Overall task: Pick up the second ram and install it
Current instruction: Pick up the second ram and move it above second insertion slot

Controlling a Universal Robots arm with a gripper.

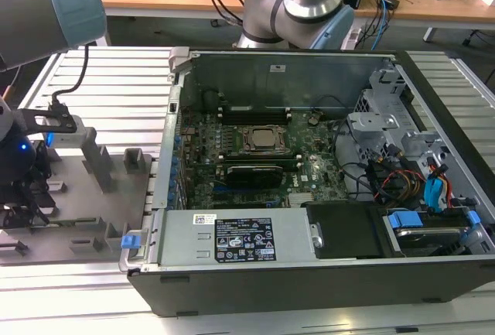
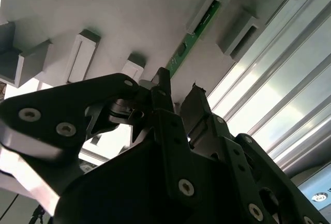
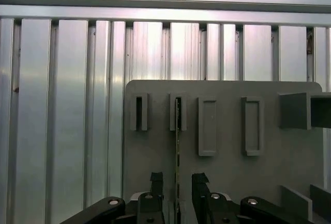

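Note:
My gripper is about to grab the ram next by its flat sides outside the grey slot block, so it can install the ram. The block fits loosely around one end of the ram.
The second ram (image 3: 178, 146) is a thin green stick standing on edge in a slot of the grey tray (image 3: 227, 182). In the second wrist view the ram (image 2: 189, 47) runs away from the fingertips, showing its green face with small dark parts. In both wrist views my gripper (image 3: 177, 182) is open, with one black finger (image 3: 155, 181) on each side of the stick's near end and a gap on both sides. In the exterior view the gripper (image 1: 27, 196) hangs low over the tray (image 1: 116, 196) at the exterior view's left.
Upright grey blocks (image 1: 99, 166) and empty slots (image 3: 207, 125) stand on the tray. To the exterior view's right lies the open computer case (image 1: 178, 219) with the green motherboard (image 1: 313, 166), its CPU socket (image 1: 263, 140) and long memory slots (image 1: 251, 111). Ribbed aluminium table (image 3: 67, 105) surrounds the tray.

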